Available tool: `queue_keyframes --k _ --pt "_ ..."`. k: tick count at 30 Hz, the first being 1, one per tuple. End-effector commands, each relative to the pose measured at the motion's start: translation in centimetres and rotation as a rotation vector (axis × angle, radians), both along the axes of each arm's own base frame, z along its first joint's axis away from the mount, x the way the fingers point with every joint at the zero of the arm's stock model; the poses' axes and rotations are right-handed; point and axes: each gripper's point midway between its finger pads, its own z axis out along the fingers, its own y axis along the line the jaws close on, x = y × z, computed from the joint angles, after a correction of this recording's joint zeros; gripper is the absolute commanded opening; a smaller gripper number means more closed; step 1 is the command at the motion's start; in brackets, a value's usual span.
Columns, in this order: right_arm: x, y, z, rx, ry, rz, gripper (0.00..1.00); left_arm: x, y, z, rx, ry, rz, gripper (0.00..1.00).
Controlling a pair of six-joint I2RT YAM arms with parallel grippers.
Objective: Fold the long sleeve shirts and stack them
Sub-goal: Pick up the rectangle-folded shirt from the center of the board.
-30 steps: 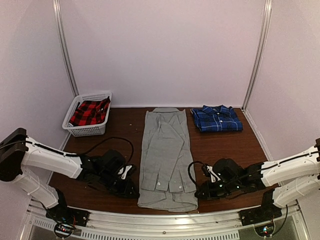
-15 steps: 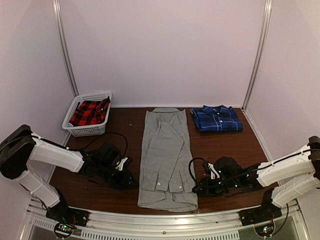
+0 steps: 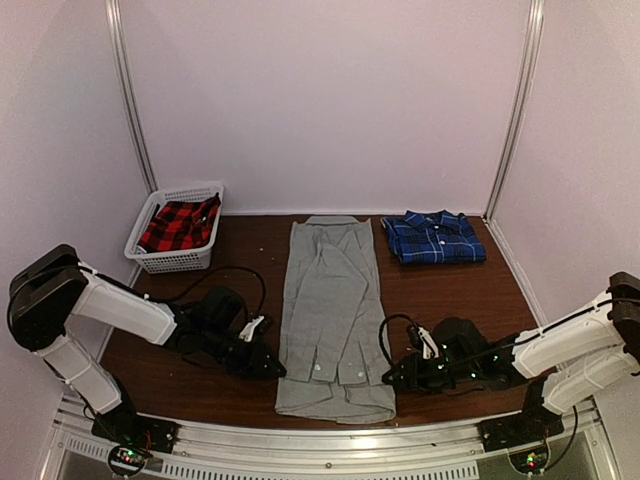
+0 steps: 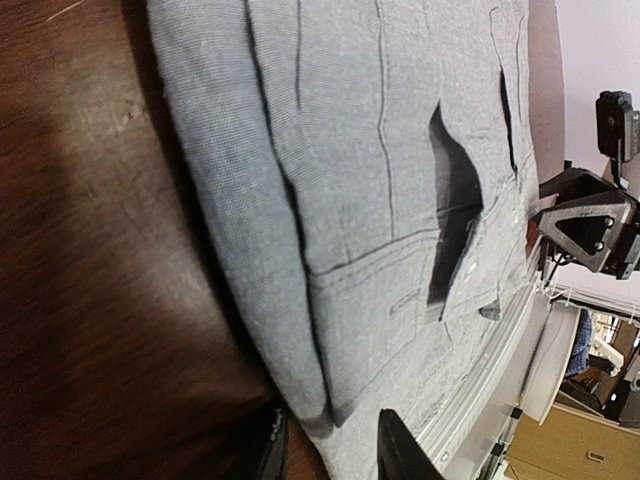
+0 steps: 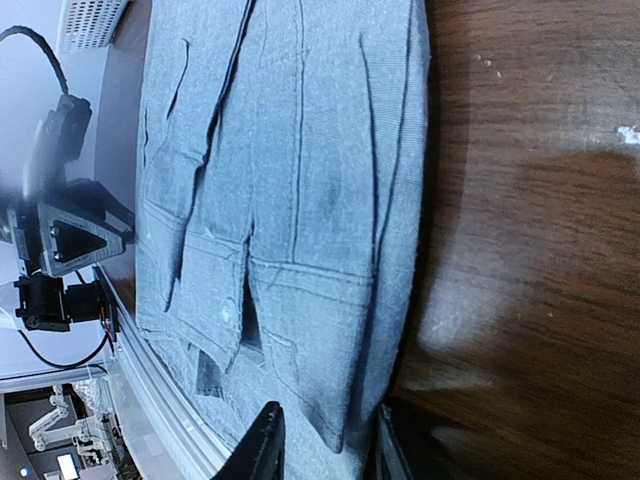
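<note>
I should close my right gripper now. Closing now would hold the grey shirt's folded edge. That edge is between the open fingers, with table just outside.
The light grey long sleeve shirt (image 3: 330,300) lies lengthwise down the middle of the table, collar at the far end and sleeves folded in over the body. The dark blue plaid shirt (image 3: 433,238) sits folded at the back right. My left gripper (image 3: 268,366) is low at the grey shirt's left edge near the hem. In the left wrist view the left gripper (image 4: 330,452) is open, and the grey shirt's (image 4: 380,150) edge lies between its fingers. My right gripper (image 3: 392,378) mirrors it at the right edge. That gripper (image 5: 325,452) is open around the grey shirt's (image 5: 290,150) folded edge.
A white basket (image 3: 175,262) holding a red plaid garment (image 3: 180,225) stands at the back left. A metal rail (image 3: 330,440) runs along the table's near edge, just below the grey shirt's hem. Bare brown table (image 3: 450,295) lies between the right gripper and the blue shirt.
Both grippers have slid inward to the grey shirt's side edges, and their jaws have opened slightly. The shirts have not moved.
</note>
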Motion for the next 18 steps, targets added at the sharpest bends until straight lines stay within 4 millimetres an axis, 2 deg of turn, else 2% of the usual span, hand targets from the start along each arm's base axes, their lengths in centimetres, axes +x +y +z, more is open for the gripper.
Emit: queue_keyframes --k 1,9,12,18 --pt "-0.2 -0.7 -1.1 -0.027 0.021 -0.012 0.32 -0.2 0.1 -1.0 0.031 0.03 0.004 0.32" --pt "0.0 -0.7 -1.1 -0.015 0.011 -0.023 0.29 -0.2 -0.4 -1.4 0.038 0.047 0.003 0.29" --pt "0.1 -0.6 -1.2 -0.012 0.009 -0.023 0.24 -0.2 -0.6 -1.4 0.032 0.052 0.004 0.27" --pt "0.3 -0.3 -1.3 -0.018 -0.002 -0.009 0.15 -0.4 -1.1 -1.2 0.015 0.058 -0.001 0.14"
